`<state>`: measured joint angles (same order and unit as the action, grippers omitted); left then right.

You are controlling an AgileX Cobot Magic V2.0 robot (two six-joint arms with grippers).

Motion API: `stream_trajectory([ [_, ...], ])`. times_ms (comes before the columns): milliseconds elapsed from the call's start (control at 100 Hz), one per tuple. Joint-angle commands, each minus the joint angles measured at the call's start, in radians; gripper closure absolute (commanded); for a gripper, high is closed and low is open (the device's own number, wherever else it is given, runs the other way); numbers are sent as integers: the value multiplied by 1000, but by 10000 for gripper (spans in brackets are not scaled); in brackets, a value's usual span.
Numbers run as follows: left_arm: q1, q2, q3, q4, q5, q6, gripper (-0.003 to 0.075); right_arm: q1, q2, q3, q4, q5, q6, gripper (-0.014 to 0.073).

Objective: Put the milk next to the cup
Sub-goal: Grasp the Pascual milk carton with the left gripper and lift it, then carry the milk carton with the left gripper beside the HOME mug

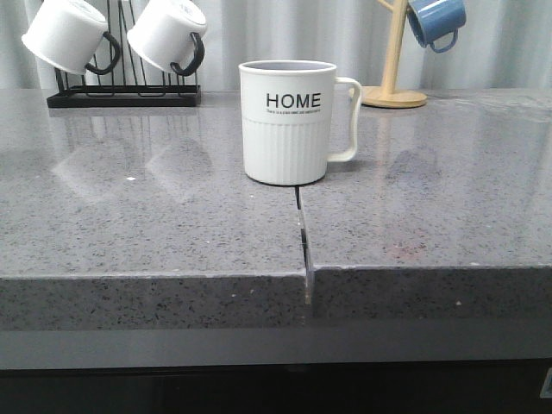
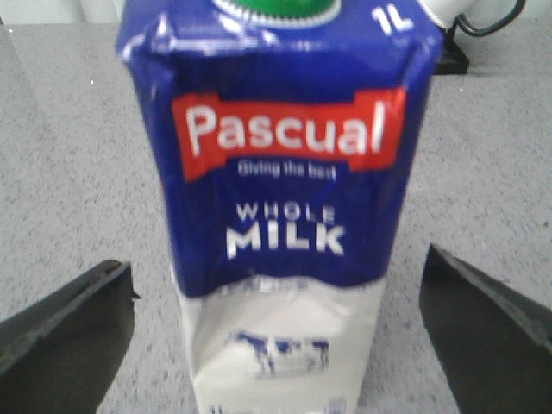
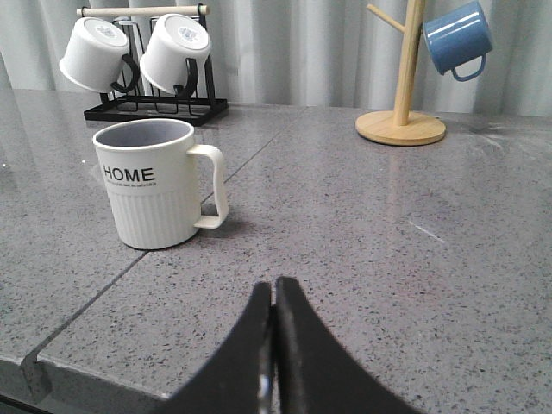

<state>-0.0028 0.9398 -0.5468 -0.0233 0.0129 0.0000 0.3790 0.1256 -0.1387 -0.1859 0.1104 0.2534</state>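
My left gripper should move toward the milk carton before closing: its fingers stop short of the carton's sides and would miss it now.
The milk (image 2: 285,172) is a white carton with a blue top, "Pascual WHOLE MILK" text and a cow picture. It stands upright on the grey counter and shows only in the left wrist view. My left gripper (image 2: 276,263) is open, with one finger (image 2: 69,332) on each side of the carton and a clear gap on both sides. The cup (image 1: 286,121), an off-white ribbed mug marked "HOME", stands mid-counter in the front view and also shows in the right wrist view (image 3: 155,185). My right gripper (image 3: 274,289) is shut and empty, low over the counter, short of the cup and off to its handle side.
A black rack (image 1: 121,95) with two small white mugs stands at the back left. A wooden mug tree (image 1: 394,82) with a blue mug (image 1: 435,21) stands at the back right. A seam (image 1: 304,241) runs from under the cup to the counter's front edge.
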Motion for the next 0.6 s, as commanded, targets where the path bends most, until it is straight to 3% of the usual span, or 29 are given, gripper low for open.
stream_trajectory([
  [0,1,39,-51,-9,-136,-13,92,-5,8,-27,-4,-70,3,632],
  [210,1,147,-64,-9,-331,-13,164,-5,8,-27,-4,-70,3,632],
  [460,1,188,-93,-53,-336,-13,404,-5,8,-27,-4,-70,3,632],
  [590,-6,179,-109,-53,-336,-13,437,-5,8,-27,-4,-70,3,632],
])
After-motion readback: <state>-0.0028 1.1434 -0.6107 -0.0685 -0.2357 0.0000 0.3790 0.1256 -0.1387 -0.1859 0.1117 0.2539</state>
